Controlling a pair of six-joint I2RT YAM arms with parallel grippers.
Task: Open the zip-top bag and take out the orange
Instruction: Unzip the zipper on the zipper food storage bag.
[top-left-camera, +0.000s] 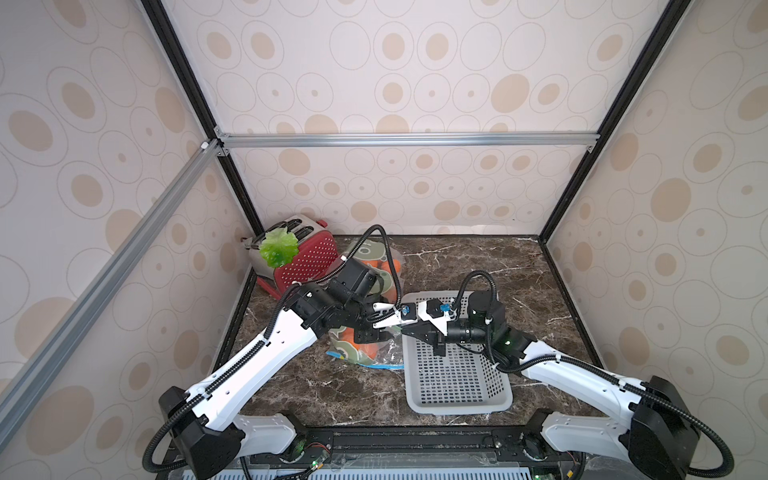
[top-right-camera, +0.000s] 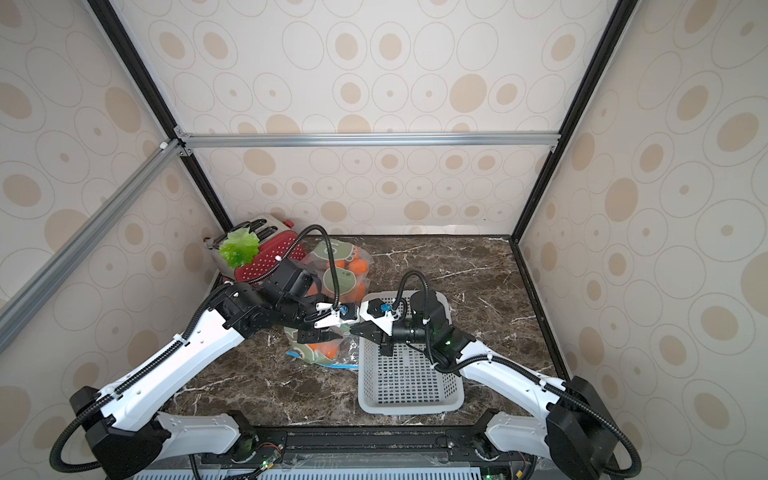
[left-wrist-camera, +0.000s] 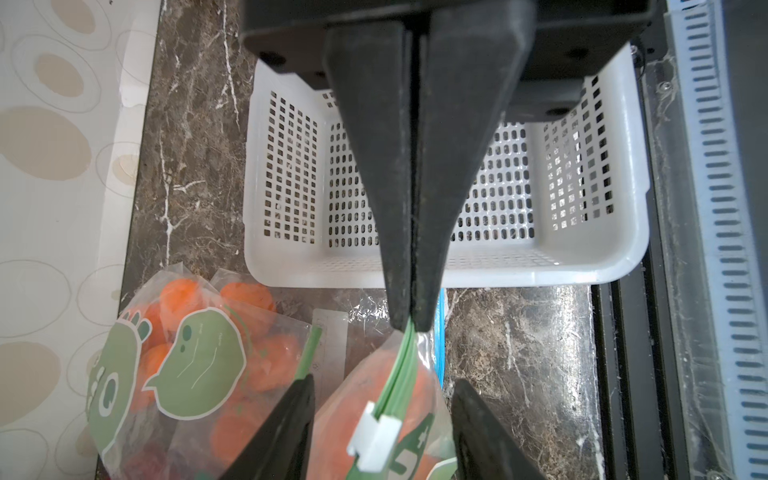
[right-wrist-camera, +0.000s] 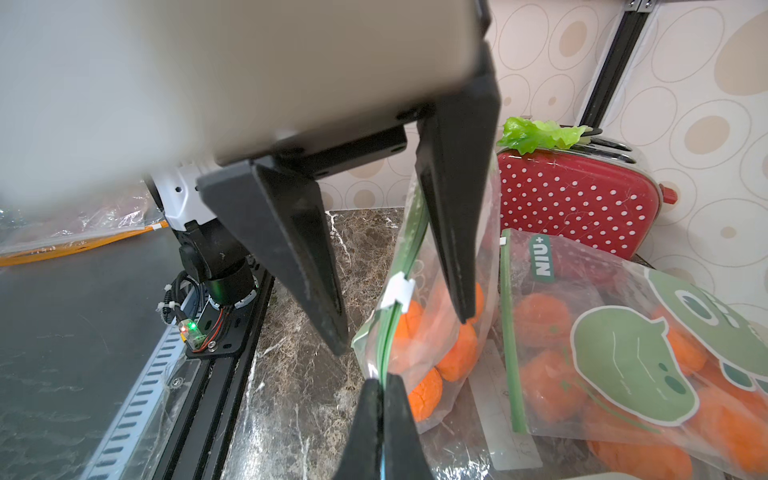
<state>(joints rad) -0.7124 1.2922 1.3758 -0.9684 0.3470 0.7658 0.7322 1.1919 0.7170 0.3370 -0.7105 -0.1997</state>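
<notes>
Next, my left gripper pinches the white slider (left-wrist-camera: 374, 440) across the green zip strip (left-wrist-camera: 405, 357), so that the slider slides along and opens the bag.
A clear zip-top bag (right-wrist-camera: 432, 266) printed with green cartoon shapes hangs upright, with several oranges (right-wrist-camera: 457, 353) inside. My right gripper (right-wrist-camera: 384, 378) is shut on one end of its green zip strip (left-wrist-camera: 405, 357). My left gripper (left-wrist-camera: 382, 380) is open, one finger on each side of the bag's top. The white slider (left-wrist-camera: 374, 440) sits on the strip between those fingers and is not pinched. In a top view the two grippers meet beside the basket, the right gripper (top-left-camera: 405, 329) pointing left at the bag (top-left-camera: 361, 349).
A second bag of oranges (right-wrist-camera: 623, 353) lies flat behind the held one, in front of a red polka-dot toaster (top-left-camera: 307, 262) topped with lettuce (top-left-camera: 278, 248). A white perforated basket (top-left-camera: 457, 409) stands on the marble table to the right. A blue-zip bag (top-left-camera: 374, 365) lies under the held bag.
</notes>
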